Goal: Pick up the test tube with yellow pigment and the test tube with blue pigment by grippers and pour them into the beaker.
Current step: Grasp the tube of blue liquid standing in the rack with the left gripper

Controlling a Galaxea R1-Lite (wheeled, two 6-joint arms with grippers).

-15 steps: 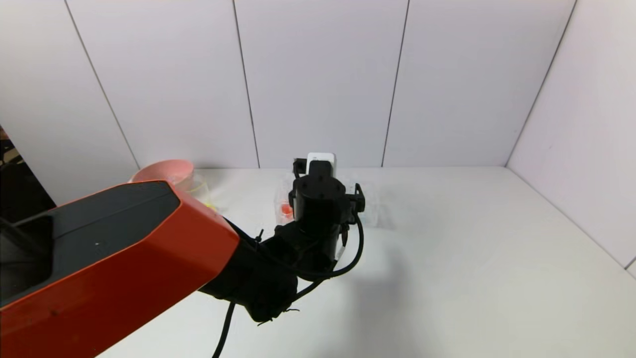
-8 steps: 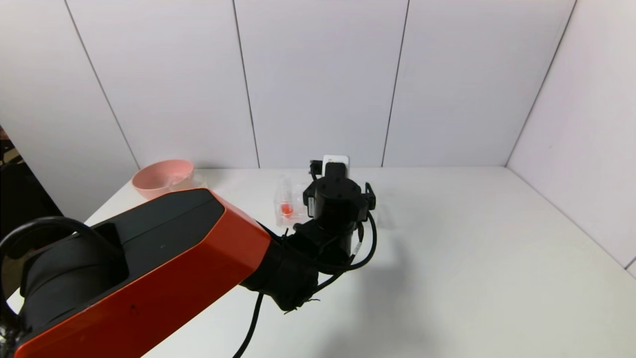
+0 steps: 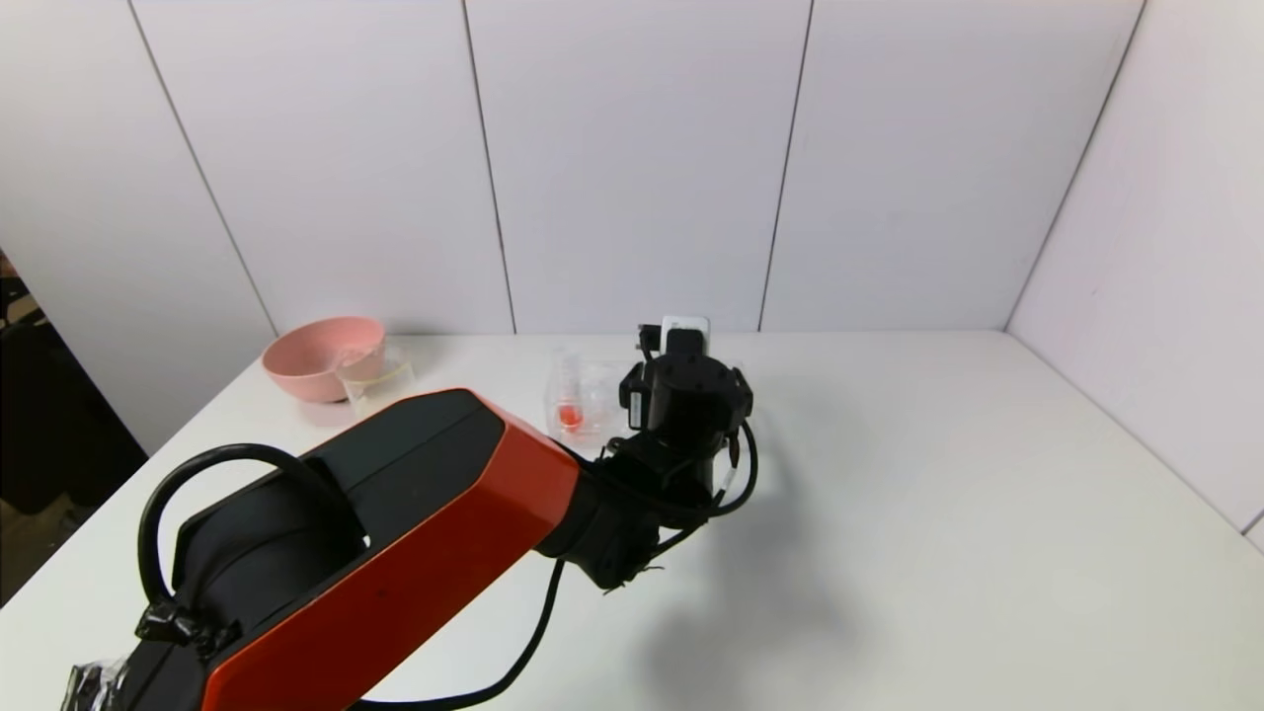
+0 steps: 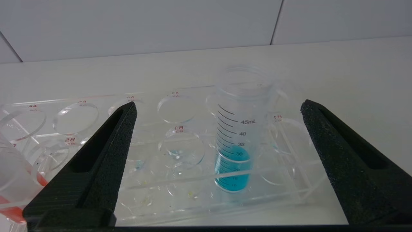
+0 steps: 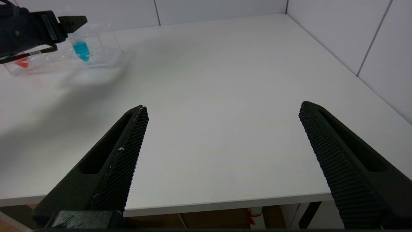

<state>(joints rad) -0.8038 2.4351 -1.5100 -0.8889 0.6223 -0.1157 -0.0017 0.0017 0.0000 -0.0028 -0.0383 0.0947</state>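
Note:
My left gripper should move about 3 cm forward toward the blue tube's upper part point(image 4: 244, 112) and lower about 1 cm, before it closes on the tube, since its fingers still stop short of it in the left wrist view.
The test tube with blue pigment point(image 4: 239, 129) stands upright in a clear rack point(image 4: 289, 196), blue liquid at its bottom. My left gripper point(image 4: 218, 104) is open, its fingers wide on either side of the tube and a little short of it, touching nothing. In the head view the left wrist point(image 3: 686, 395) covers that end of the rack point(image 3: 583, 395). The beaker point(image 3: 375, 380) stands at the far left beside the pink bowl, with a yellow tinge inside. The test tube with yellow pigment is not in view. My right gripper point(image 5: 222, 108) hangs open and empty over the table's near edge.
A tube with red-orange liquid point(image 3: 568, 410) stands at the rack's left end. The pink bowl point(image 3: 321, 355) sits at the far left by the wall. Several rack holes point(image 4: 180, 109) are empty. White walls close the table's back and right side.
My left arm has reached forward and to the right along the rack, uncovering the bowl and beaker. Its gripper stays open. The rack and tubes have not moved.

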